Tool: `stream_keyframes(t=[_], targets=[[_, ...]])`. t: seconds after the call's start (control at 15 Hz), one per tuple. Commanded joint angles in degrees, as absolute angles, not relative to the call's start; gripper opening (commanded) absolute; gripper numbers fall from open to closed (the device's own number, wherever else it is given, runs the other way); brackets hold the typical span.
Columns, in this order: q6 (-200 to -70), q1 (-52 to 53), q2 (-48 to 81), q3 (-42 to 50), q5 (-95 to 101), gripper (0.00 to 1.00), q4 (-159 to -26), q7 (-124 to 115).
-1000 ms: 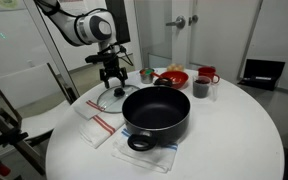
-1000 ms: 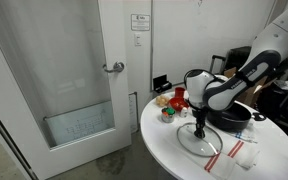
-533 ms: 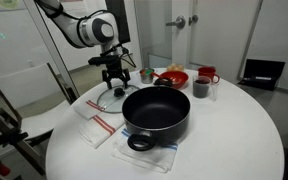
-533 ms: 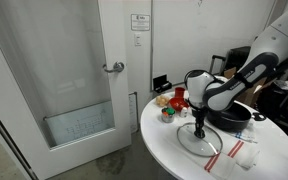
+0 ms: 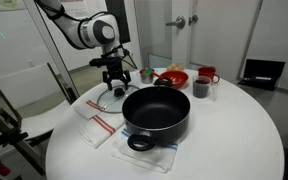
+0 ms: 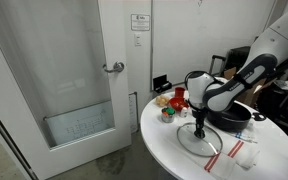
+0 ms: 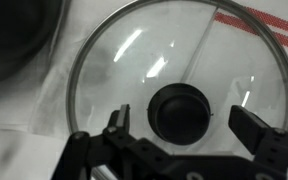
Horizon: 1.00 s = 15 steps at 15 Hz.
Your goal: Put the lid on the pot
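I should close my gripper on the dark knob now. The knob is between my open fingers in the wrist view, and they are level with the knob's sides.
The round clear glass lid (image 5: 112, 101) lies flat on the white table beside the pot, with its dark knob (image 7: 180, 112) up; it also shows in an exterior view (image 6: 200, 140). The wide black pot (image 5: 156, 112) with loop handles stands open in the middle of the table, and sits behind the arm in an exterior view (image 6: 234, 116). My gripper (image 7: 184, 118) hangs straight over the lid, open, with one finger on each side of the knob and not touching it. It shows in both exterior views (image 5: 112, 79) (image 6: 198, 127).
A white cloth with red stripes (image 5: 98, 125) lies under the lid's edge. A red bowl (image 5: 170, 77), a red mug (image 5: 207, 76) and a small dark cup (image 5: 200, 88) stand at the back of the round table (image 5: 234, 140). A door (image 6: 69, 70) stands nearby.
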State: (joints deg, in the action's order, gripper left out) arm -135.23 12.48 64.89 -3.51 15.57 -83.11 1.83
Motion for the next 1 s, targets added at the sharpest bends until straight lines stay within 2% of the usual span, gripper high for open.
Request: stream_keyframes(t=[0.0, 0.07, 0.4, 0.47, 0.93], targets=[[-136.3, 11.8, 66.2, -4.0, 14.2, 0.72, -81.4, 4.4], [-136.6, 11.8, 66.0, -4.1, 14.2, 0.67, -81.6, 4.6], [-137.2, 11.6, 65.8, -4.3, 14.1, 0.28, -81.9, 5.1], [-137.2, 11.6, 65.7, -4.2, 14.1, 0.25, -82.0, 5.1], [-138.4, 11.8, 61.5, -4.5, 14.1, 0.25, -85.9, 4.4]])
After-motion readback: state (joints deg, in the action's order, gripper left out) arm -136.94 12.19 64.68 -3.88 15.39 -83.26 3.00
